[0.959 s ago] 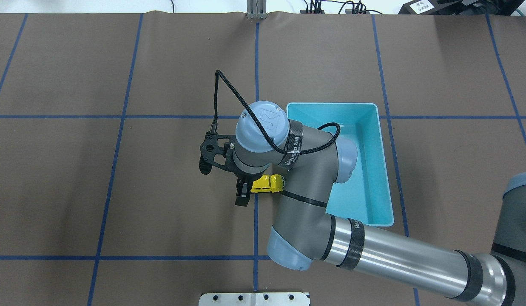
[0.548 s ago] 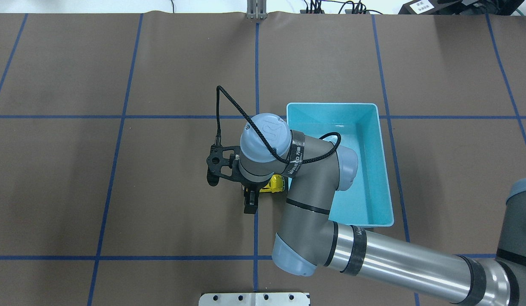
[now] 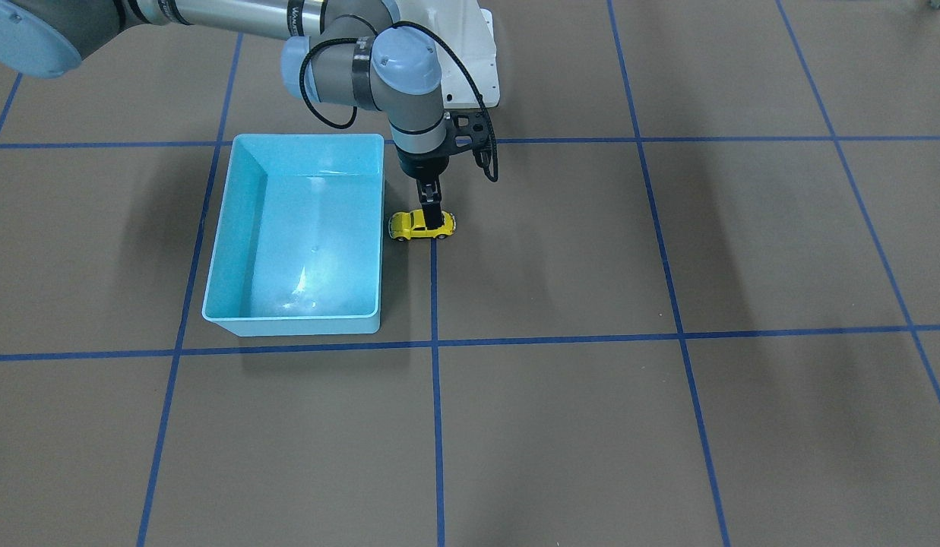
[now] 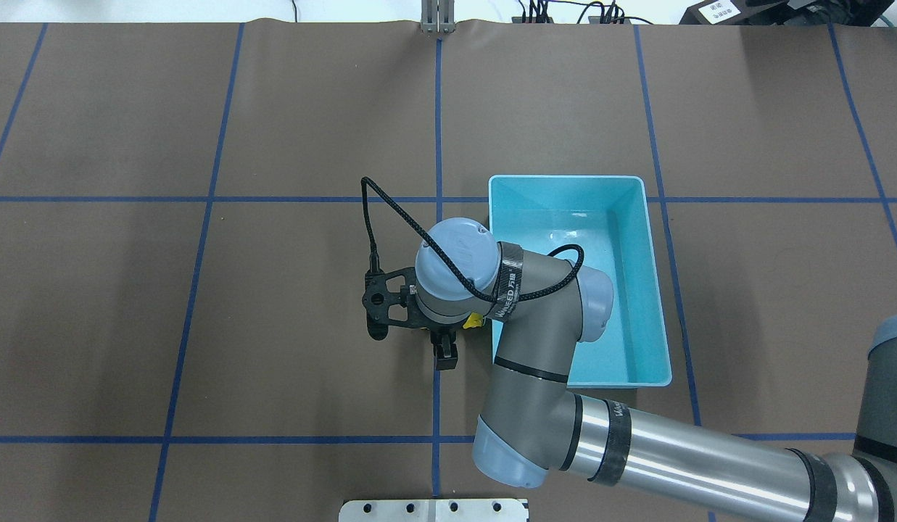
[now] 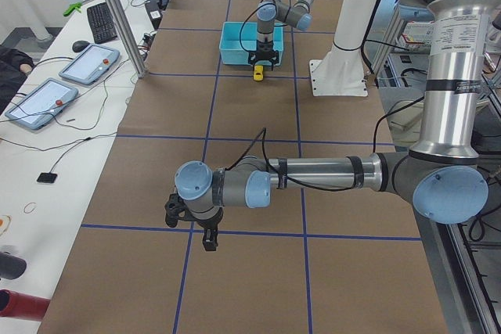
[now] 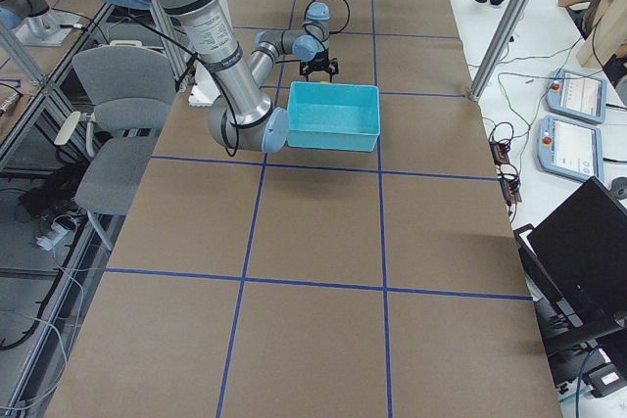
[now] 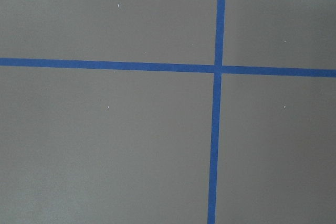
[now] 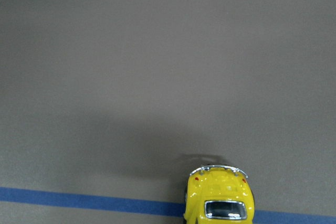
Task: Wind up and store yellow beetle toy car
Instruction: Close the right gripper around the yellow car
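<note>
My right gripper should wind up the yellow beetle toy car and store it, so it should grab the car by its body (image 3: 409,228) (image 8: 218,198).
The yellow beetle toy car (image 3: 421,226) stands on its wheels on the brown table, just beside the light blue bin (image 3: 310,137), on a blue tape line. My right gripper (image 3: 431,217) points straight down over the car, open, with a finger (image 4: 445,354) on the car's near side. From overhead the right wrist hides all but a yellow sliver of the car (image 4: 474,320). The right wrist view has the car (image 8: 221,201) at its bottom edge. My left gripper (image 5: 205,232) hovers over bare table far from the car. I cannot tell its state.
The bin (image 4: 564,179) holds nothing. A white mounting plate (image 4: 433,510) sits at the table's near edge. Blue tape lines grid the brown mat. Tablets (image 5: 47,99) lie on a side table beyond the far edge.
My right arm has moved right toward the bin, bringing the gripper from beside the car to over it, and its wrist now covers most of the car. The car has stayed put.
</note>
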Controlling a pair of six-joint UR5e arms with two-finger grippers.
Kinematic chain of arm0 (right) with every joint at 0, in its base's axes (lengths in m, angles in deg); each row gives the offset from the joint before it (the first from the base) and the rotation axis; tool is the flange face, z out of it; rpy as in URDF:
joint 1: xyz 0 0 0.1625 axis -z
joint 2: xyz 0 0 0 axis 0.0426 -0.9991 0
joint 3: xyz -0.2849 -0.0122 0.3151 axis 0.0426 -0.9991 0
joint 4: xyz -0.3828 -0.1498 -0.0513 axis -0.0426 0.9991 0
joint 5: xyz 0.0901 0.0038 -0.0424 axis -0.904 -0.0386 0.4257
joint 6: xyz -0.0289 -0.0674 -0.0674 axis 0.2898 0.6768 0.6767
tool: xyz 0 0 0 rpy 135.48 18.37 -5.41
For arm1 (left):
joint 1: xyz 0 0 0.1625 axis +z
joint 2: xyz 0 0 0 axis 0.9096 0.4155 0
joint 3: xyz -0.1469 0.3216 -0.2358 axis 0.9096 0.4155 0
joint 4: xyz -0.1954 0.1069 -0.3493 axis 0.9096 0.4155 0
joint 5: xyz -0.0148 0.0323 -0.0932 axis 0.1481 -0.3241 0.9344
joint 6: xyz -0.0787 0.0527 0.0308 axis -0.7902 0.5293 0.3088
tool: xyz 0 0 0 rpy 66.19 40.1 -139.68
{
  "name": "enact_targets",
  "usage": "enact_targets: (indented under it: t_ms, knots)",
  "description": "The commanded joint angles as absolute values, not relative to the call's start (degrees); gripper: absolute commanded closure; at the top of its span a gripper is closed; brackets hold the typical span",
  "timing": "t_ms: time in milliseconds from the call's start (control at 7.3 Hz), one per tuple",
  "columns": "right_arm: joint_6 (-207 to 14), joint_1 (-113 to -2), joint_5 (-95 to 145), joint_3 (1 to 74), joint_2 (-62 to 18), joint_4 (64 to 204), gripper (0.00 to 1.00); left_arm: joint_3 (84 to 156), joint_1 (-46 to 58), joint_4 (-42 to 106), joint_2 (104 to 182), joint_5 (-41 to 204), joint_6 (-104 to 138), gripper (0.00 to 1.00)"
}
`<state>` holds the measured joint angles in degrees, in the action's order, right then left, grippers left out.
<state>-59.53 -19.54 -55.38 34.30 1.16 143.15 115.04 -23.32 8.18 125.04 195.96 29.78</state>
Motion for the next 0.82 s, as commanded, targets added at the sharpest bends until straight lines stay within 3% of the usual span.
enact_targets:
  t_ms: [0, 685]
  knots:
    - [-58.57, -18.74, -52.59, 34.45, 1.44, 143.24, 0.01, 115.04, -23.32, 8.2, 124.92, 195.96, 29.75, 0.0]
    - [-58.3, -19.88, -51.52, 34.63, 0.05, 143.15, 0.01, 115.04, -23.32, 8.2, 125.19, 195.96, 29.75, 0.0]
